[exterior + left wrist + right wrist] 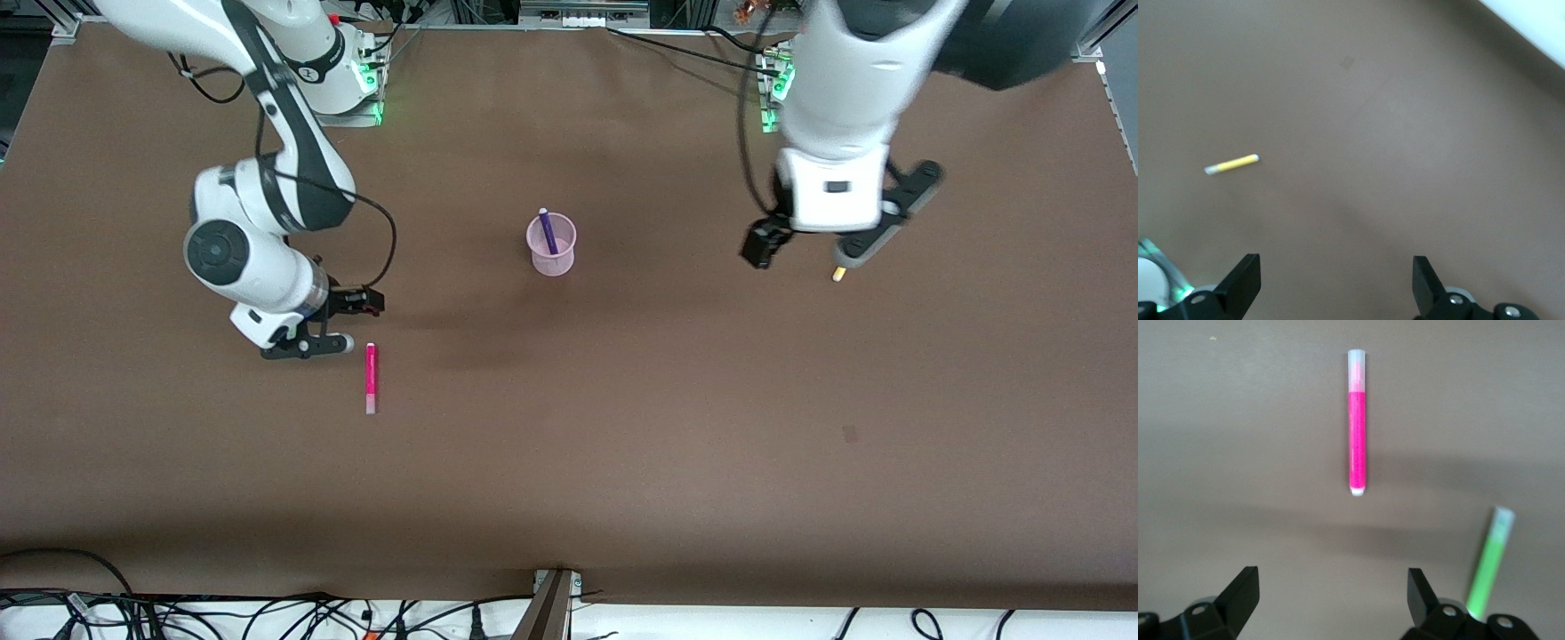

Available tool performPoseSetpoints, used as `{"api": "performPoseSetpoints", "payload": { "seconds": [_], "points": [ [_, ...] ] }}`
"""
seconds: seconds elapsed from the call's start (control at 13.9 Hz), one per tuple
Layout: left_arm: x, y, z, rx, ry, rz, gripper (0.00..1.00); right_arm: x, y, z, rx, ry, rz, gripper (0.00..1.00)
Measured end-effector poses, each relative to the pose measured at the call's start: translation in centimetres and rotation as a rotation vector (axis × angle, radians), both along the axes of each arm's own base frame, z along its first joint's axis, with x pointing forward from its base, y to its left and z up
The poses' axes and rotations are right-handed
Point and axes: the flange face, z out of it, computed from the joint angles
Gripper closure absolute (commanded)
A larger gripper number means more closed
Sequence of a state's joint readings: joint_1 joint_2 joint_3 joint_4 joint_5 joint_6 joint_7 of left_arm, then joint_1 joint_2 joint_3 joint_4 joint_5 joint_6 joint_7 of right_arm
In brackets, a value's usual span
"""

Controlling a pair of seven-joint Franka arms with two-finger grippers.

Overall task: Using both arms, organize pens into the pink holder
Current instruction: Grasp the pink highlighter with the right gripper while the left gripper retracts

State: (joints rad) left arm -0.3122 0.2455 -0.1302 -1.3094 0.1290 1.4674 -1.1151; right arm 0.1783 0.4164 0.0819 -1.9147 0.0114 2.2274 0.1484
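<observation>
Next, my right gripper should grab the magenta pen, by its white-plugged end [371, 350], to drop the pen into the pink holder [552, 247].
The pink holder [552, 247] stands mid-table with the dark purple pen [548, 230] upright in it. The magenta pen [371, 378] lies flat toward the right arm's end, and it also shows in the right wrist view [1357, 427]. My right gripper [307, 347] [1331, 593] is open and empty, low over the table beside the magenta pen. The light green pen [1490, 563] lies close by one of its fingers and is hidden in the front view. My left gripper [887, 216] [1335, 283] is open and empty, above the yellow pen [1231, 164]. Only that pen's tip [837, 275] shows in the front view.
The brown table [676, 427] carries only the pens and the holder. Cables and a bracket [553, 604] lie along the table edge nearest the front camera. The arm bases stand at the edge farthest from it.
</observation>
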Motion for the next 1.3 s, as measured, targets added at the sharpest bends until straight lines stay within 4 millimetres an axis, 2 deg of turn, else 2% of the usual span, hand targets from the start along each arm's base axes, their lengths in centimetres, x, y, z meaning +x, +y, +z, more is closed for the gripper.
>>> {"api": "performPoseSetpoints", "payload": {
  "seconds": [0.14, 0.22, 0.5, 0.65, 0.79, 0.94, 1.15, 1.3],
  "points": [
    [0.8, 5.9, 1.0, -0.027, 0.055, -0.131, 0.0, 0.5, -0.4, -3.8, 0.005, -0.008, -0.011, 0.14],
    [1.1, 8.5, 0.9, -0.035, 0.081, -0.2, 0.0, 0.7, -0.5, -5.0, 0.007, -0.014, -0.016, 0.18],
    [2.1, 15.5, -2.0, -0.079, 0.184, -0.412, 0.0, 1.2, -0.6, -7.6, 0.02, -0.058, -0.023, 0.37],
    [2.5, 19.2, -3.0, -0.147, 0.205, -0.489, 0.0, 1.3, -0.6, -8.6, 0.024, -0.069, -0.024, 0.53],
    [2.9, 23.1, -4.0, -0.189, 0.186, -0.551, 0.0, 1.3, -0.6, -9.0, 0.024, -0.067, -0.025, 0.77],
    [3.0, 24.8, -6.1, -0.186, 0.143, -0.584, 0.0, 1.5, -0.9, -9.0, 0.022, -0.07, -0.029, 1.0],
    [1.7, 23.8, -9.6, -0.17, 0.111, -0.62, 0.0, 1.6, -0.9, -9.0, 0.021, -0.07, -0.034, 1.0],
    [1.2, 23.1, -9.9, -0.166, 0.107, -0.635, 0.0, 1.4, -0.1, -8.9, 0.022, -0.062, -0.06, 1.0]
  ]
}}
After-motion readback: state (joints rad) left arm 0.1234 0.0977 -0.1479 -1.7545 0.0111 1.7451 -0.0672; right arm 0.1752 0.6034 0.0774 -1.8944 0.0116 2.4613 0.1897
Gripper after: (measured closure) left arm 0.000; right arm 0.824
